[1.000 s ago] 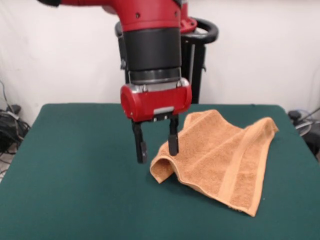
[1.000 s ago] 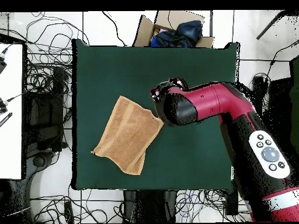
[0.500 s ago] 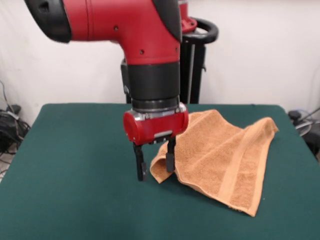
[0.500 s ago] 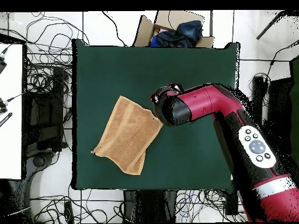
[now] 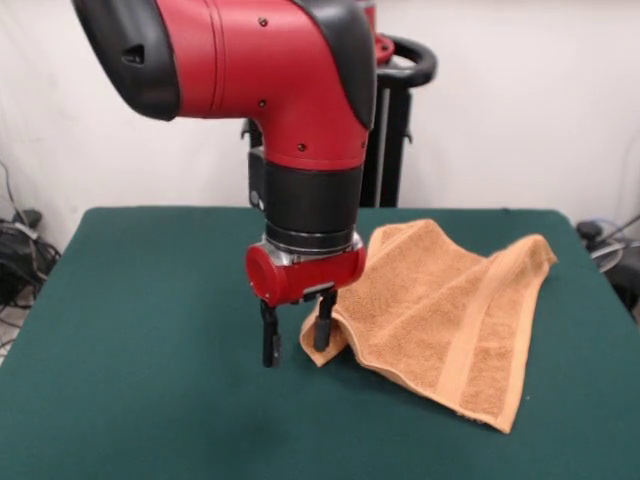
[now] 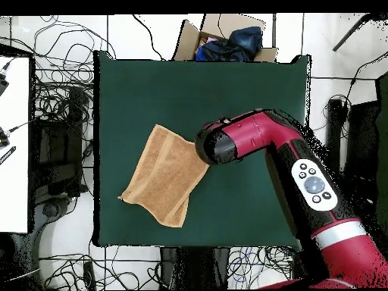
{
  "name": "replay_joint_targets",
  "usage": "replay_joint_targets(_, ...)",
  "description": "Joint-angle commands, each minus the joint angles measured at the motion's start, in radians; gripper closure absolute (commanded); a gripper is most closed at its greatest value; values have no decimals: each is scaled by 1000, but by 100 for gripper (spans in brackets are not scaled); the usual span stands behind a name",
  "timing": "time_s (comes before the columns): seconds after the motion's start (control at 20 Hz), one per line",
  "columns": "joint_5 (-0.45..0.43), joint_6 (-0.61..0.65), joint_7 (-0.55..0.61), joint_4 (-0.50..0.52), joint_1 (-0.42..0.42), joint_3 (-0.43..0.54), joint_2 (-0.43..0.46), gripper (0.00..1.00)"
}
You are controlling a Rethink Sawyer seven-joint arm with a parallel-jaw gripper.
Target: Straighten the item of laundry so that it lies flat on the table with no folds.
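My gripper will grab the towel by its curled-up corner (image 5: 316, 350) next. That edge of the towel stands up, while the rest of the cloth (image 5: 430, 310) lies slack on the table.
The item of laundry (image 5: 440, 310) is an orange-tan terry towel, folded over itself, with a curled-up corner at its left end in the front view. It lies on the green table (image 5: 140, 330). In the overhead view the towel (image 6: 163, 176) sits left of centre on the table (image 6: 242, 98). My gripper (image 5: 295, 338) stands open, low over the table. One finger (image 5: 322, 325) is against the curled corner and the other finger (image 5: 269, 340) stands on bare felt beside it. From above, the arm (image 6: 227, 142) hides the gripper and the towel's right corner.
A cardboard box with dark cloth (image 6: 227, 39) sits past the table's far edge in the overhead view. Cables cover the floor around the table. A white surface (image 6: 14, 144) lies at the left. Bare green felt surrounds the towel on all sides.
The gripper has come down toward the table and shifted slightly toward the towel's curled corner, staying open. The arm's elbow has swung over. The towel has not moved.
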Motion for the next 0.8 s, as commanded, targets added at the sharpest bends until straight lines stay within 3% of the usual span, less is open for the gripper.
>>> replay_joint_targets(0.05, -40, 104, -143, -51, 24, -94, 42, 0)
replay_joint_targets(0.8, 14, 156, -163, -59, 18, -106, 125, 0)
